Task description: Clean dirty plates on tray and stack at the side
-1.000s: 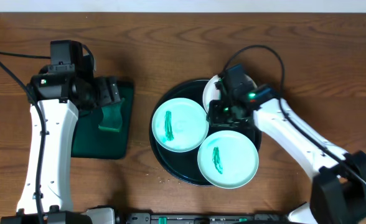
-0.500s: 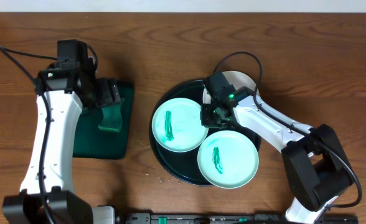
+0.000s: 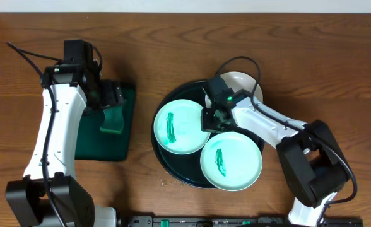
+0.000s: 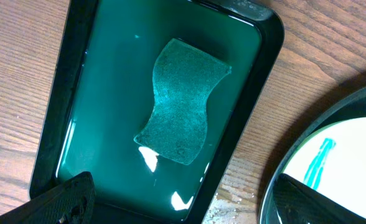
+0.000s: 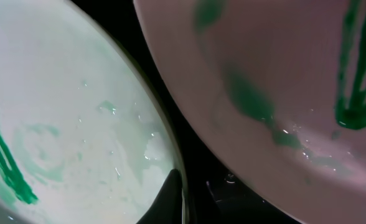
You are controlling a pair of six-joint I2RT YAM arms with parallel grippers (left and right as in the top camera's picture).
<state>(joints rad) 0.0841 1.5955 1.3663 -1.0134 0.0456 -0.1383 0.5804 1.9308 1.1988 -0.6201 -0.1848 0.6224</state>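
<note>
My left gripper is to take hold of the green sponge (image 4: 182, 102) next, across its narrow middle, so the sponge's broad end stays free to wipe the smeared plates.
The round black tray (image 3: 162, 150) holds three pale plates. The left plate (image 3: 187, 135) and the front plate (image 3: 239, 170) each bear a green smear. The back plate (image 3: 243, 82) is partly hidden by my right arm. My right gripper (image 3: 213, 119) sits at the left plate's right rim. In the right wrist view one finger (image 5: 170, 198) lies on that plate's (image 5: 65, 93) rim, nearly at mid-frame, with the smeared back plate (image 5: 282, 68) beside it. My left gripper (image 4: 189, 208) is open and empty above a green sponge (image 4: 182, 102).
The sponge lies in shallow liquid in a small rectangular dark green tray (image 3: 88, 142) left of the black tray; the tray's rim (image 4: 258, 87) also shows in the left wrist view. Bare wooden table lies all round. A cable loops over the back plate.
My right gripper has moved left and a little forward, from between the plates to the left plate's right rim. My left arm has shifted slightly right over the green tray.
</note>
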